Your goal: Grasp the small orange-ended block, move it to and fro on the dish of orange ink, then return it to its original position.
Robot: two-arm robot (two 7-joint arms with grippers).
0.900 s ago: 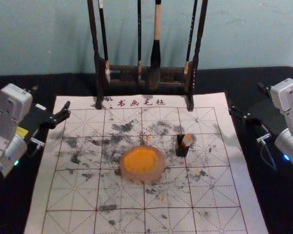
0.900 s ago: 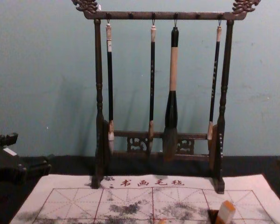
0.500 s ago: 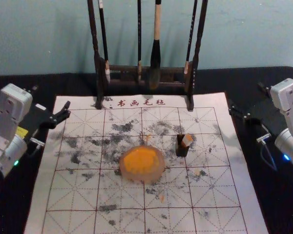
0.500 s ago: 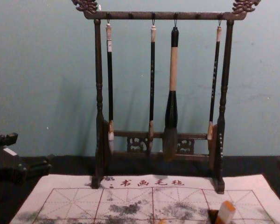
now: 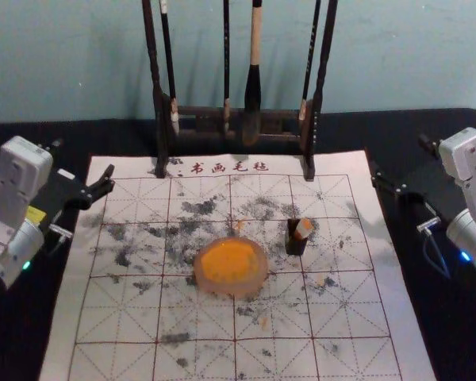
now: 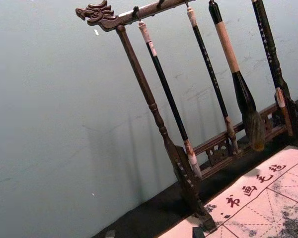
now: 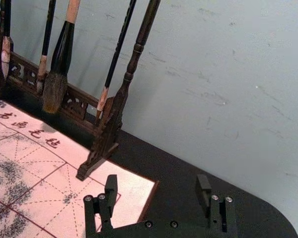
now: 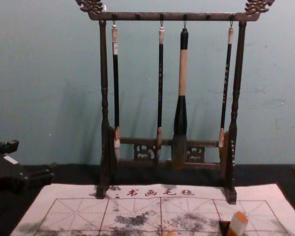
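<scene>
The right gripper grips the small block's white part below the orange top [image 8: 240, 218] next, to rub the block's lower end to and fro on the dish of orange ink [image 8: 170, 233].
The small white block [image 5: 303, 229] with an orange end leans in a dark holder [image 5: 295, 244] on the mat, right of the dish [image 5: 262, 279] of orange ink. Seen from the chest, the block [image 8: 237, 225] tilts with its orange end up. My left gripper [image 5: 84, 156] is open over the mat's left edge, far from both; its tips frame a gap in the left wrist view, left gripper [image 6: 154, 232]. Beyond the mat's right edge, my right gripper [image 5: 398, 156] stands open and empty; in its wrist view, the right gripper [image 7: 157, 182] has both fingers wide apart.
A dark wooden rack [image 5: 198, 113] holding several hanging brushes stands behind, its feet on the far edge of the gridded mat [image 5: 119, 317]. The largest brush [image 8: 180, 118] hangs right of the middle. A black table surface surrounds the mat, with a wall behind.
</scene>
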